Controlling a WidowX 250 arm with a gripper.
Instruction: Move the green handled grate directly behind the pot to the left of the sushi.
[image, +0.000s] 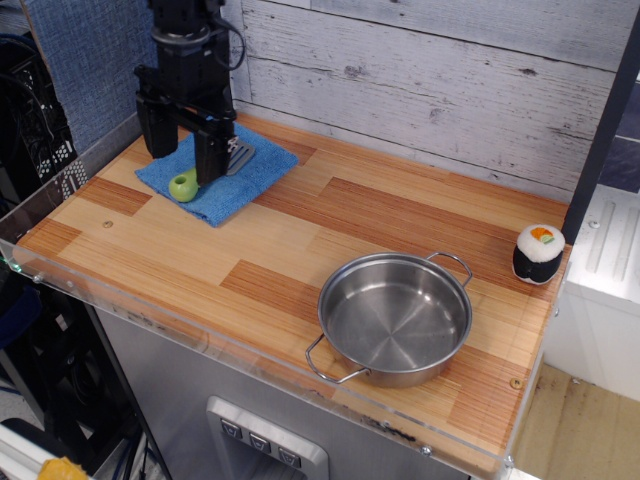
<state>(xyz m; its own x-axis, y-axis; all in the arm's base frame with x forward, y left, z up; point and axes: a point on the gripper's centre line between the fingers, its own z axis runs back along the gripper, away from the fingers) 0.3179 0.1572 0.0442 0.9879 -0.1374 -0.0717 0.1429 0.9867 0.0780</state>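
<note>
I need to move the spatula behind the pot (395, 318) beside the sushi, so I should next take hold of the spatula's green handle (185, 183) with my gripper.
The green handled spatula (185, 185) lies on a blue cloth (232, 183) at the back left of the wooden counter; its grey slotted blade (240, 153) points back right. My gripper (182, 155) is open and hangs low over the spatula, its two black fingers (208, 160) standing either side of the handle and hiding its middle. The shiny steel pot (395, 318) sits at the front right. The sushi (538, 253) stands at the far right edge, behind and right of the pot.
A white plank wall runs along the back. A clear acrylic rim (60, 272) edges the counter's left and front. A dark post (600, 130) stands at the back right. Bare wood lies between the cloth and the pot.
</note>
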